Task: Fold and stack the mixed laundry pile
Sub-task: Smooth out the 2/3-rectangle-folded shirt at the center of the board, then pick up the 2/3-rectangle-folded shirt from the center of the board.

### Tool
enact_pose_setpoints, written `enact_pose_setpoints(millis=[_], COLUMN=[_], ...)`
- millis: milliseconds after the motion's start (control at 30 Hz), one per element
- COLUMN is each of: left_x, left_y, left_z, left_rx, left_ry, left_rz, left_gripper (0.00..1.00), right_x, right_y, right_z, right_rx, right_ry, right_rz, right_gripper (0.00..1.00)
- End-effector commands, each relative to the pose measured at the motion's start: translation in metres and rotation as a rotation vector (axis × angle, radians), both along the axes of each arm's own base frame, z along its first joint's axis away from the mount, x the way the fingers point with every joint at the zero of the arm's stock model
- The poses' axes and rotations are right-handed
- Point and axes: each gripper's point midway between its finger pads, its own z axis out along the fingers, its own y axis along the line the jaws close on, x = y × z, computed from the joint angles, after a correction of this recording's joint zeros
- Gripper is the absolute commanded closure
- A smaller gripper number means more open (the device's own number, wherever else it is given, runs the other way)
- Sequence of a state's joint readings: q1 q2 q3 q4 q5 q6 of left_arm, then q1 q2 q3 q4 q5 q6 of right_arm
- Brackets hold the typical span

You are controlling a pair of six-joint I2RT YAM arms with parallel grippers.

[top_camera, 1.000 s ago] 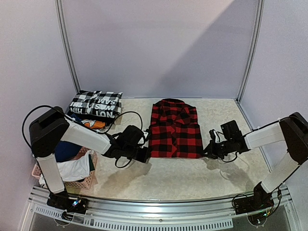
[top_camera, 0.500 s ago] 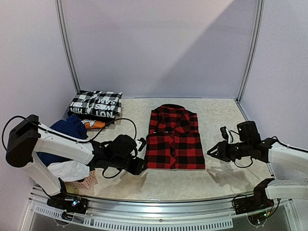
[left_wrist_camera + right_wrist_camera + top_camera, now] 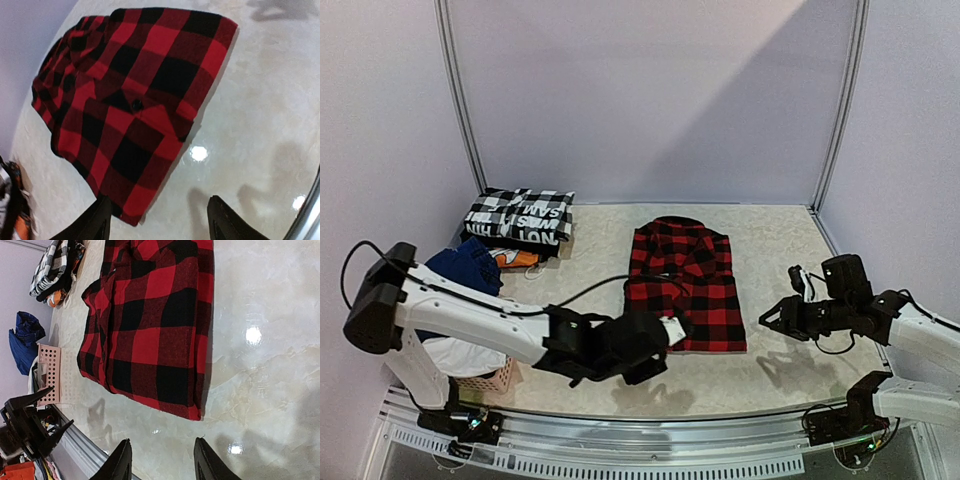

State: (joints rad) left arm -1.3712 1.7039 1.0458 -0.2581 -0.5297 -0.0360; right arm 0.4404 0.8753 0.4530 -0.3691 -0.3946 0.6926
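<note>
My left gripper next has to grab the plaid shirt by its near hem [image 3: 140, 211] to fold the shirt's near end over its body.
A folded red-and-black plaid shirt [image 3: 685, 285] lies flat in the middle of the table, also seen in the left wrist view [image 3: 135, 95] and the right wrist view [image 3: 150, 325]. My left gripper [image 3: 675, 325] hovers at the shirt's near edge, open [image 3: 160, 227]; one finger sits beside the hem corner, which reaches in between the fingers with bare table beside it. My right gripper [image 3: 767, 318] is off the shirt's right side, open and empty [image 3: 162, 465]. More of the laundry pile, a blue garment [image 3: 470, 265] and a white one [image 3: 470, 355], sits at the left.
A folded black-and-white checked garment [image 3: 520, 215] tops a small stack at the back left. The pink lattice basket [image 3: 495, 378] stands at the near left under the left arm. A metal rail [image 3: 650, 450] runs along the near table edge.
Both grippers have opened and come off the shirt. The left arm swung right along the shirt's near edge. The right arm drew back to the right. The shirt now lies flat.
</note>
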Motion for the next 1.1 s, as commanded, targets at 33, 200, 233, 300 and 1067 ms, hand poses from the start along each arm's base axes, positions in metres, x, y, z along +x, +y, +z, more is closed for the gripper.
enact_pose_setpoints(millis=[33, 200, 233, 300, 1067], left_x=[0.002, 0.003, 0.004, 0.005, 0.055], left_y=[-0.016, -0.034, -0.037, -0.042, -0.055], left_z=[-0.034, -0.054, -0.056, -0.059, -0.095], left_rx=[0.442, 0.525, 0.529, 0.527, 0.592], left_ry=[-0.282, -0.330, -0.340, -0.349, -0.372], left_rz=[-0.153, -0.222, -0.230, -0.250, -0.260], left_gripper=[0.34, 0.36, 0.37, 0.38, 0.59], right_x=[-0.005, -0.007, -0.008, -0.009, -0.009], right_y=[-0.005, -0.007, -0.007, -0.008, -0.010], right_z=[-0.005, -0.002, -0.001, 0.000, 0.006], right_rx=[-0.027, -0.031, -0.029, -0.031, -0.024], right_ry=[0.010, -0.006, -0.010, -0.012, -0.035], right_rz=[-0.011, -0.010, -0.009, -0.009, -0.018], right_gripper=[0.57, 0.57, 0.57, 0.57, 0.57])
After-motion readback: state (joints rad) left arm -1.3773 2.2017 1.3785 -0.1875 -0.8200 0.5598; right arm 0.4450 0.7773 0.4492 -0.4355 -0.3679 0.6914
